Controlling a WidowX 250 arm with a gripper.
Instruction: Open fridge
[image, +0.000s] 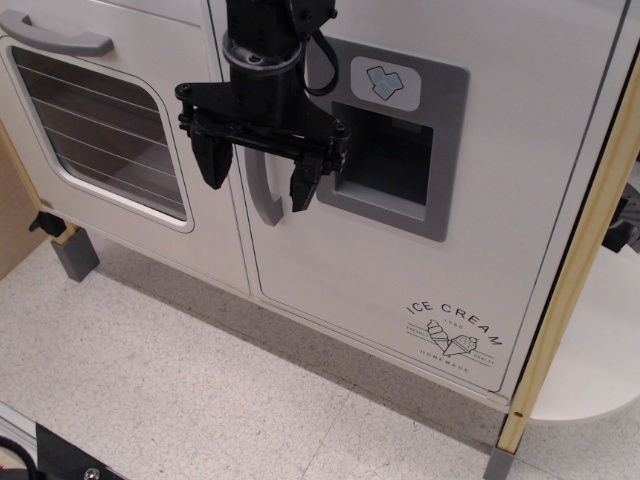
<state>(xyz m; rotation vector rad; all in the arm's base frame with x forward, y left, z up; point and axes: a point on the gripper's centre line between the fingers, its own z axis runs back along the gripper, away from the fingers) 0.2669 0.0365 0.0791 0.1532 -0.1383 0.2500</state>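
Note:
I will grip the white fridge door by its curved grey handle (262, 205) to swing it open.
The fridge door (400, 260) is large and white, with a grey recessed ice-dispenser panel (395, 150) and an "ICE CREAM" logo (455, 330) at its lower right. It looks shut, flush with the cabinet. Its curved grey vertical handle (262, 205) runs down the door's left edge. My black gripper (258, 182) hangs in front of the handle with its fingers open. One finger (212, 162) is left of the handle and the other (306, 182) is right of it. The upper handle is hidden behind the gripper body. The fingers hold nothing.
The white oven door (110, 130) with a wire-rack window and horizontal grey handle (60, 38) stands to the left. A wooden side post (575, 270) bounds the fridge at the right. The speckled floor (200, 390) lies below, and a grey cabinet leg (75, 255) stands lower left.

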